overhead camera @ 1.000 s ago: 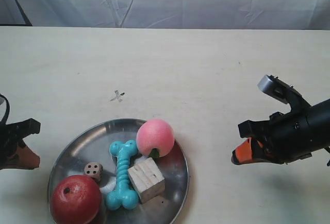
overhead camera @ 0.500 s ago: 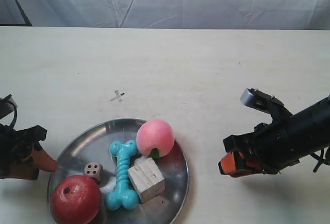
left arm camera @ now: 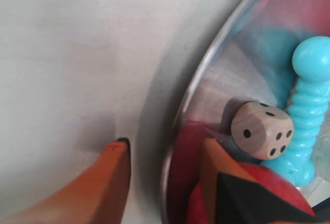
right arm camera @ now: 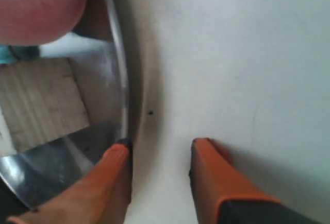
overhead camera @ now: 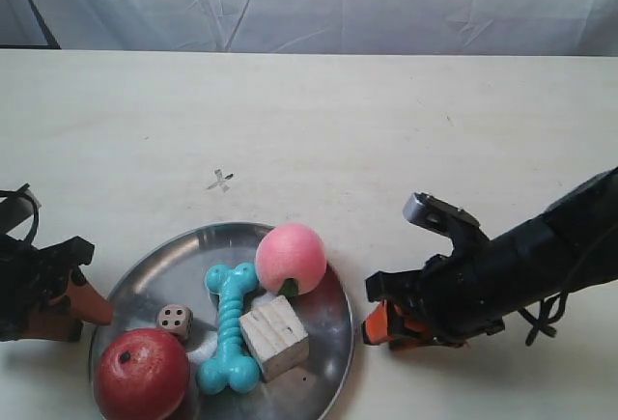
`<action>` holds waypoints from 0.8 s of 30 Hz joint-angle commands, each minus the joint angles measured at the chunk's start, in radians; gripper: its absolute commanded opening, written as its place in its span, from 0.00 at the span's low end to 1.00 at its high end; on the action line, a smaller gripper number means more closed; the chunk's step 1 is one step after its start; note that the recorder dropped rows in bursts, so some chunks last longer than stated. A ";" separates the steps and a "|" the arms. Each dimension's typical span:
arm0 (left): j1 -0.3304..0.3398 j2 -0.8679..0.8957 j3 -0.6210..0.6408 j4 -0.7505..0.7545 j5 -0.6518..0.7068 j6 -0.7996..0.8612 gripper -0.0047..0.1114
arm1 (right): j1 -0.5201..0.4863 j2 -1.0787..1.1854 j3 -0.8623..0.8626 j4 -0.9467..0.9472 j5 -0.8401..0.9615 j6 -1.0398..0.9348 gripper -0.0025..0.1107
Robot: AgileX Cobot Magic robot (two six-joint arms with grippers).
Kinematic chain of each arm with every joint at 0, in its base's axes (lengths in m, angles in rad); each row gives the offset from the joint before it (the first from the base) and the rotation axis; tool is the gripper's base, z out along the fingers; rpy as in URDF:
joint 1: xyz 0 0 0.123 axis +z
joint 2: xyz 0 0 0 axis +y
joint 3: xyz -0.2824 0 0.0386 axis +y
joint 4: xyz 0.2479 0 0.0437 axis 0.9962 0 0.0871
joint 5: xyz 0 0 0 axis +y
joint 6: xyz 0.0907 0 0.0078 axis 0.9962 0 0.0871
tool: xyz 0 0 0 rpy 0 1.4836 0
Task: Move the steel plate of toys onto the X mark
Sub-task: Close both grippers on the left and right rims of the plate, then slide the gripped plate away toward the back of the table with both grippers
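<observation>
I next need to move the loaded steel plate onto the X mark (overhead camera: 220,181), so my left gripper should grab the plate's rim beside the die.
The steel plate (overhead camera: 159,270) lies at the table's front left, holding the red apple (overhead camera: 142,374), pink peach (overhead camera: 291,257), turquoise dog-bone (overhead camera: 230,328), wooden cube (overhead camera: 274,337) and die (overhead camera: 175,320). The X mark (overhead camera: 220,181) is drawn on the tabletop just beyond the plate. My left gripper (left arm camera: 165,144) is open and straddles the plate's rim (left arm camera: 209,64): one finger is outside on the table, the other inside beside the die (left arm camera: 262,130) and apple (left arm camera: 268,193). My right gripper (right arm camera: 161,145) is open at the opposite rim (right arm camera: 118,69). One fingertip is at the rim; the other is over the table.
A pale cloth backdrop (overhead camera: 309,0) hangs behind the table's far edge. The cream tabletop (overhead camera: 386,121) stretches beyond the plate. The arm at the exterior view's right (overhead camera: 521,270) lies low over the table beside the plate.
The arm at the exterior view's right has slid left until its fingers reached the plate's rim. The arm at the exterior view's left has edged right onto the opposite rim.
</observation>
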 commanded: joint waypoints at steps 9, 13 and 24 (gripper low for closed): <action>-0.077 0.003 0.006 0.012 -0.049 0.006 0.40 | 0.119 0.110 -0.041 0.213 -0.015 -0.160 0.36; -0.077 0.003 0.006 0.015 -0.049 0.006 0.40 | 0.158 0.128 -0.060 0.220 -0.013 -0.158 0.31; -0.115 0.009 0.007 0.009 -0.043 0.006 0.04 | 0.193 0.132 -0.062 0.214 -0.047 -0.151 0.01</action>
